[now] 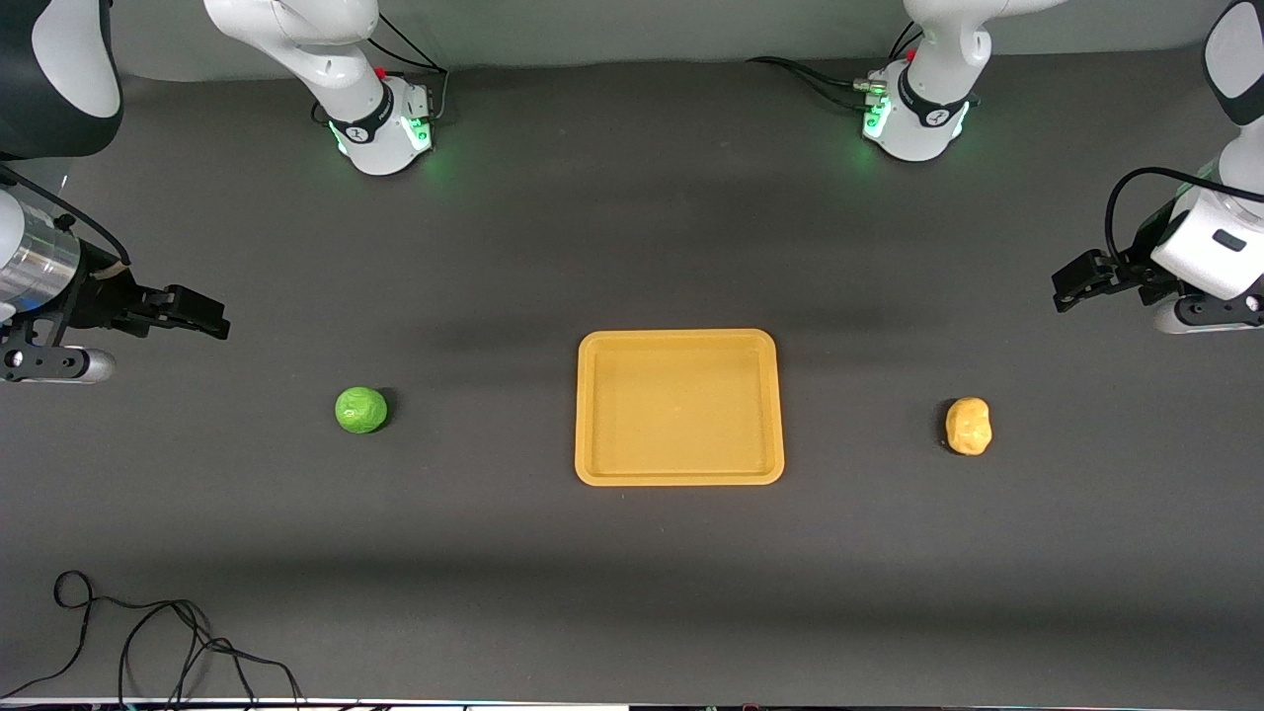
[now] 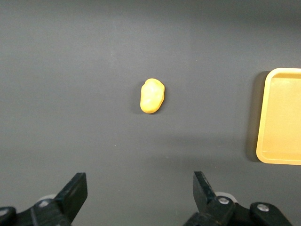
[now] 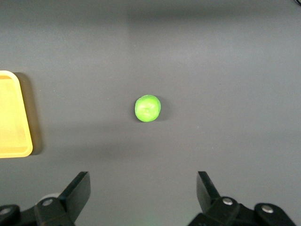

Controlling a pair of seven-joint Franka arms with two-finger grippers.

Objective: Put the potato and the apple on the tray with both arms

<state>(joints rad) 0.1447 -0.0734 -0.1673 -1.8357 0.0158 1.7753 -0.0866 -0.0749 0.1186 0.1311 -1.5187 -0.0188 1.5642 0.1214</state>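
The potato needs to get onto the yellow tray, so my left gripper will grab it by its rounded middle (image 1: 968, 426) next.
The orange-yellow tray (image 1: 679, 409) lies empty mid-table. The yellow-tan potato (image 1: 968, 426) sits on the table toward the left arm's end, apart from the tray. The green apple (image 1: 361, 409) sits toward the right arm's end, also apart from the tray. My left gripper (image 1: 1065, 286) is open and empty, up in the air over the table at its own end. In the left wrist view (image 2: 139, 182) the potato (image 2: 152, 96) and the tray's edge (image 2: 282, 117) show. My right gripper (image 1: 209, 321) is open and empty over its own end. The right wrist view (image 3: 143, 182) shows the apple (image 3: 147, 108) and the tray's edge (image 3: 10, 117).
The table is a dark mat. A loose black cable (image 1: 148, 642) lies at the front edge toward the right arm's end. The two arm bases (image 1: 380, 128) (image 1: 913, 118) stand along the top of the front view.
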